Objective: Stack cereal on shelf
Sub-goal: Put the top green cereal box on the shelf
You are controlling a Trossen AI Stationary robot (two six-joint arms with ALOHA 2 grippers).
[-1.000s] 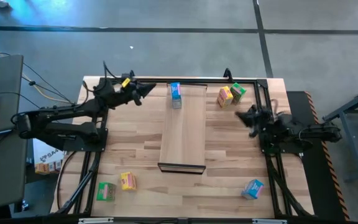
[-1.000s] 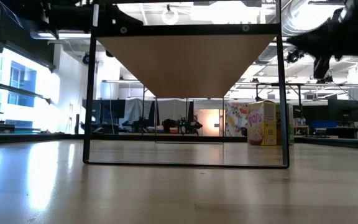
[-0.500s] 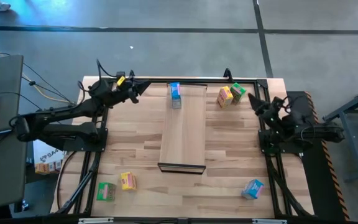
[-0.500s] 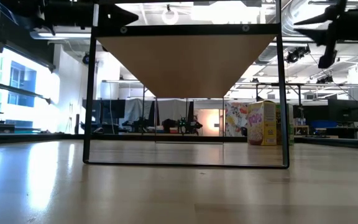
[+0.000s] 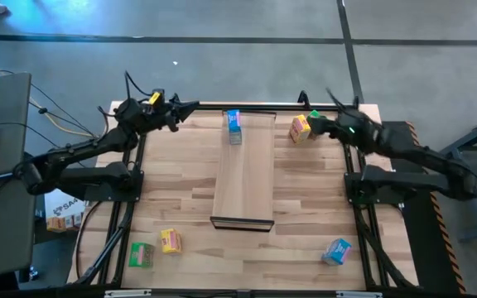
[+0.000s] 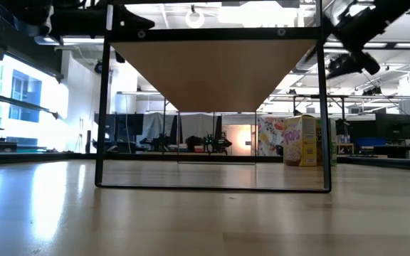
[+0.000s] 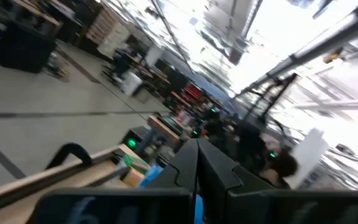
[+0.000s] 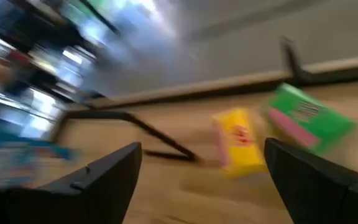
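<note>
The green cereal box (image 5: 315,116) needs to be stacked on the shelf (image 5: 243,170), so my right gripper will next pick it up by its carton body.
The shelf (image 5: 243,170) is a pale plank on a dark frame in the table's middle; the low view shows its underside (image 6: 212,71). One blue cereal box (image 5: 233,126) stands on its far end. A yellow box (image 5: 300,128) (image 8: 238,140) and a green box (image 8: 306,118) stand on the table at the far right. My right gripper (image 5: 320,125) (image 8: 202,146) is open, just right of them, pointing at them and touching nothing. My left gripper (image 5: 190,107) (image 7: 197,165) is shut and empty, raised at the far left.
Three more boxes lie near the front edge: green (image 5: 142,254) and yellow (image 5: 170,241) at the left, blue (image 5: 336,251) at the right. The shelf's dark frame legs (image 6: 105,107) stand on the tabletop. Bare wood shows on both sides of the shelf.
My right gripper has swung from beside the shelf's right side toward the table's far edge, turning until it points left at the yellow and green boxes. My left gripper has drifted a little toward the far edge. No box has moved.
</note>
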